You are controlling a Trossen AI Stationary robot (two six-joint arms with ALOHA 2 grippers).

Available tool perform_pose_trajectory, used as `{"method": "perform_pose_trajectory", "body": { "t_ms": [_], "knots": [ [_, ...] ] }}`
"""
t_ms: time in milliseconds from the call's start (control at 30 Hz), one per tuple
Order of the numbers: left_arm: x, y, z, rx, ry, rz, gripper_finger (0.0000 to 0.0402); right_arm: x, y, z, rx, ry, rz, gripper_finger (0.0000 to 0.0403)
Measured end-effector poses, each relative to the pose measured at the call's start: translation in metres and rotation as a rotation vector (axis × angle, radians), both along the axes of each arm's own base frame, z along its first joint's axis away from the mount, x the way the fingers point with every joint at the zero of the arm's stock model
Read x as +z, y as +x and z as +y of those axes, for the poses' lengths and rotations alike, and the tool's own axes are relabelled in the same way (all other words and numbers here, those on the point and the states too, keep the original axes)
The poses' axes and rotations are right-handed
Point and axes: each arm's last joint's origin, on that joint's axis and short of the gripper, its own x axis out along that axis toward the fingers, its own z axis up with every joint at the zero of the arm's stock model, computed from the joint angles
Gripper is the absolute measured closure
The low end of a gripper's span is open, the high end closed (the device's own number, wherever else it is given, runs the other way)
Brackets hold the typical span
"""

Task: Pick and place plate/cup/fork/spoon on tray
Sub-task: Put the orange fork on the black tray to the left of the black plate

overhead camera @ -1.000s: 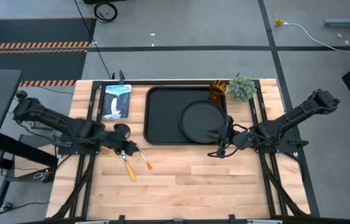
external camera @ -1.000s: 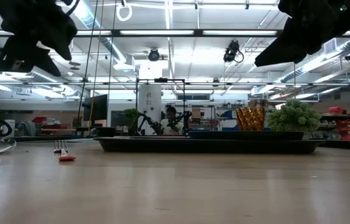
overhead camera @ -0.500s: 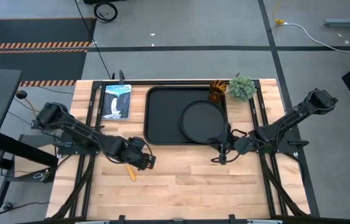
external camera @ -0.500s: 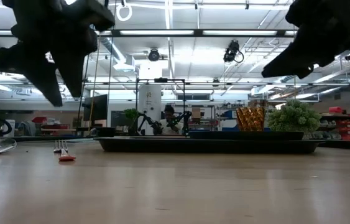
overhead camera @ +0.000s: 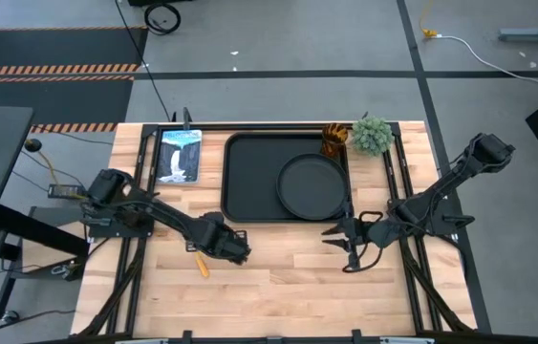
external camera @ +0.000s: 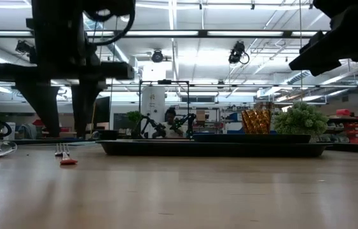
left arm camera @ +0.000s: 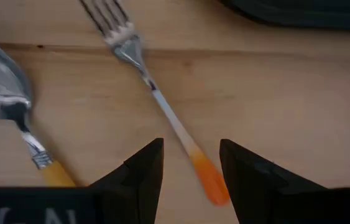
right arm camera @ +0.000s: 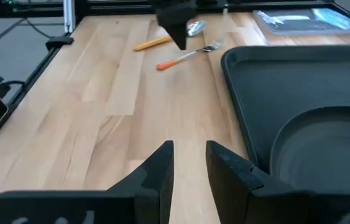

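The fork's orange end (left arm camera: 209, 178) is below the gap between my fingers, which are short of the fork's neck (left arm camera: 150, 81), so my left gripper should lower toward the fork's teeth before it closes on the fork.
The fork (left arm camera: 162, 106), silver tines and reddish-orange handle, lies flat on the wood next to the spoon (left arm camera: 7, 99), which has a yellow-orange handle. My left gripper (left arm camera: 190, 155) is open and points down over the fork's handle (left arm camera: 209, 180), one finger on either side and clear of it. It also shows in the high view (overhead camera: 236, 248). The round black plate (overhead camera: 312, 186) lies in the right half of the black tray (overhead camera: 249, 182). The amber cup (overhead camera: 333, 140) stands at the tray's far right corner. My right gripper (overhead camera: 343, 245) is open and empty near the tray's near right corner.
A fuzzy green potted plant (overhead camera: 372, 134) stands right of the cup. A flat picture-covered pack (overhead camera: 179, 156) lies left of the tray. Bare wood runs along the near half of the table (overhead camera: 288, 287). Black frame rails (overhead camera: 135, 239) run along both sides.
My left gripper has gone toward the table's right and near edges, away from the spoon, and tipped to point down over the fork's handle. My right gripper has drawn back from the plate toward the near edge. Fork, spoon, plate and cup have stayed put.
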Motion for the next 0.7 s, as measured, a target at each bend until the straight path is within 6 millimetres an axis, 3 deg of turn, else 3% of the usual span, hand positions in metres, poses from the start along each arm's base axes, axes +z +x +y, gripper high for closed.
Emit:
{"method": "perform_pose_trajectory", "body": {
  "t_ms": [133, 700],
  "knots": [
    [-0.008, 0.003, 0.005, 0.058, 0.003, 0.027, 0.0235, 0.001, -0.001, 0.002, 0.02, -0.016, -0.006, 0.0302],
    [-0.008, 0.001, 0.025, 0.213, 0.042, 0.076, 0.0235, 0.002, -0.006, 0.012, 0.098, -0.005, -0.013, 0.0302]
  ]
}}
